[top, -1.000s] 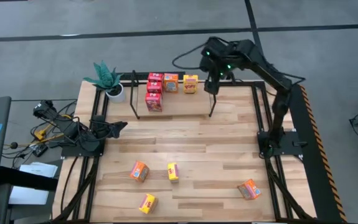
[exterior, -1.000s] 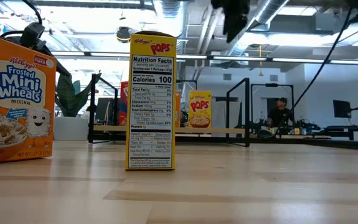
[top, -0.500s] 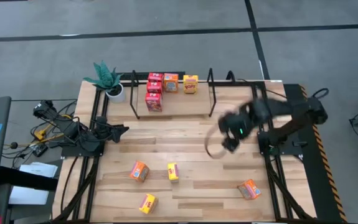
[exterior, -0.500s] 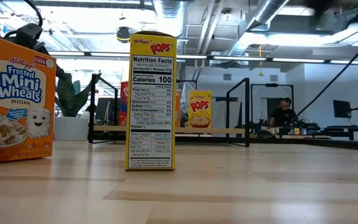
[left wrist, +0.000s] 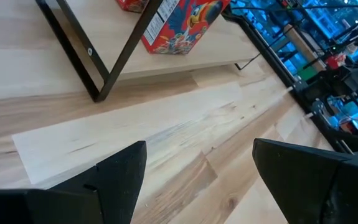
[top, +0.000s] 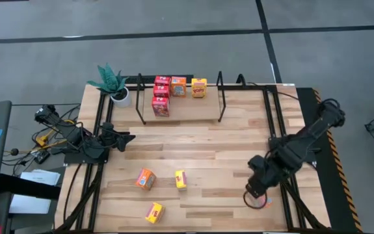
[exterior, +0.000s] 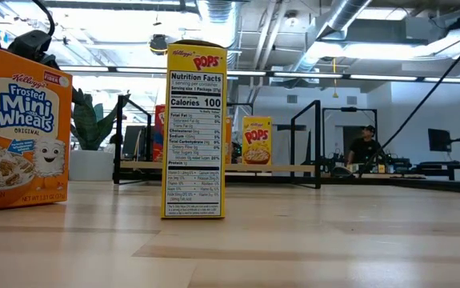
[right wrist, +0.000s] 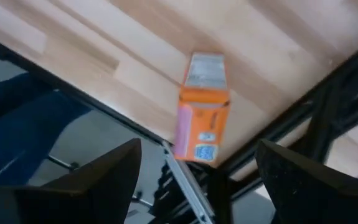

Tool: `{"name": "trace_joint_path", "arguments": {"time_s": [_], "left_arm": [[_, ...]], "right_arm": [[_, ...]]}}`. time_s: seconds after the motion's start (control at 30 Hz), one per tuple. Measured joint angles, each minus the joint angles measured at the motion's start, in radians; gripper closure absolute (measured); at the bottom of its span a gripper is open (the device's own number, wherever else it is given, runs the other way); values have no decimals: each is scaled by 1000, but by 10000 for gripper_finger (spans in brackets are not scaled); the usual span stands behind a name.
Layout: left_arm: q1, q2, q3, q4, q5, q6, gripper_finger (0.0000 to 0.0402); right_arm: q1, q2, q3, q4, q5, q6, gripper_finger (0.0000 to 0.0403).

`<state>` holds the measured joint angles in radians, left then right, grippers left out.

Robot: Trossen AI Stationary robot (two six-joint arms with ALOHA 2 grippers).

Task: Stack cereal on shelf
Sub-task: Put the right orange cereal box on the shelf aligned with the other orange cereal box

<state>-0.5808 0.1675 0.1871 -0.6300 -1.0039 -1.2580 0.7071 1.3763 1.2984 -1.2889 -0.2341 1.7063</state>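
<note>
I will stack the orange box on the shelf, so my right gripper will next grab it by its end beside the nutrition panel (right wrist: 202,127).
The shelf (top: 180,112), a black rod rack at the table's far middle, holds red cereal boxes (top: 161,104), an orange one (top: 178,86) and a yellow one (top: 199,87). Loose boxes stand on the table: orange (top: 146,179), yellow (top: 181,180), yellow (top: 153,212). Another orange box (right wrist: 202,112) stands upright near the near right corner. My right gripper (top: 254,194) hangs open above it, pointing down, fingers apart on either side in the right wrist view and clear of it. My left gripper (top: 125,138) waits open at the table's left edge, facing the shelf's red box (left wrist: 182,25).
A white potted plant (top: 114,84) stands at the shelf's left end. Black frame rails (top: 284,188) run along the right edge beside the orange box. In the low view an orange box (exterior: 18,132) and a yellow box (exterior: 196,132) stand close to the camera.
My right gripper has swung from above the shelf's right end toward the table's near right corner, sinking and rolling as it went. It now hangs over the orange box there. Its fingers stay apart. No box has moved.
</note>
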Motion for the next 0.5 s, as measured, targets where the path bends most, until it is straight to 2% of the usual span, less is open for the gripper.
{"name": "trace_joint_path", "arguments": {"time_s": [0.23,0.5], "left_arm": [[0,0,0,0,-3,0,116],[0,0,0,0,-3,5,116]], "right_arm": [[107,73,0,16,1,101,63],[111,138,-17,108,11,78,67]]}}
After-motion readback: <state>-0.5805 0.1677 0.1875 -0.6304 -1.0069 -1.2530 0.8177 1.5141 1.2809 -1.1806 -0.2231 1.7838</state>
